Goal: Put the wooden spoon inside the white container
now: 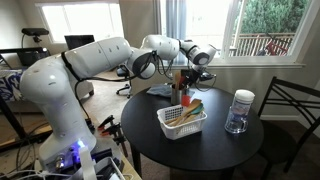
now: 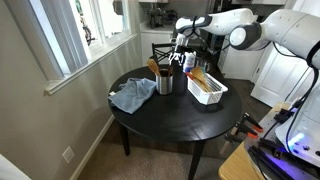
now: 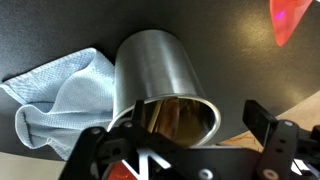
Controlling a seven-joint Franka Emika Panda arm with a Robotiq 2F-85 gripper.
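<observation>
Next, my gripper reaches the wooden spoon from above and grabs the part of the spoon sticking out of the steel cup (image 3: 160,75), to lift it into the white container.
A steel cup (image 2: 165,82) stands on the round black table (image 2: 170,125) and holds brown wooden utensils. The wooden spoon (image 2: 154,67) sticks out of its top. The wrist view looks into the cup (image 3: 160,75), where a pale wooden handle (image 3: 152,120) leans inside. My gripper (image 3: 180,135) is open, hovering just above the cup's mouth with a finger on each side; it also shows in both exterior views (image 1: 184,78) (image 2: 184,52). The white container (image 1: 182,121) (image 2: 207,89) sits right beside the cup and holds some brownish items.
A blue-grey cloth (image 2: 130,96) (image 3: 55,95) lies beside the cup. A clear jar with a white lid (image 1: 239,111) stands near the table edge. A small orange-red spatula head (image 3: 288,20) sits beyond the steel cup. A dark chair (image 1: 295,120) stands by the table.
</observation>
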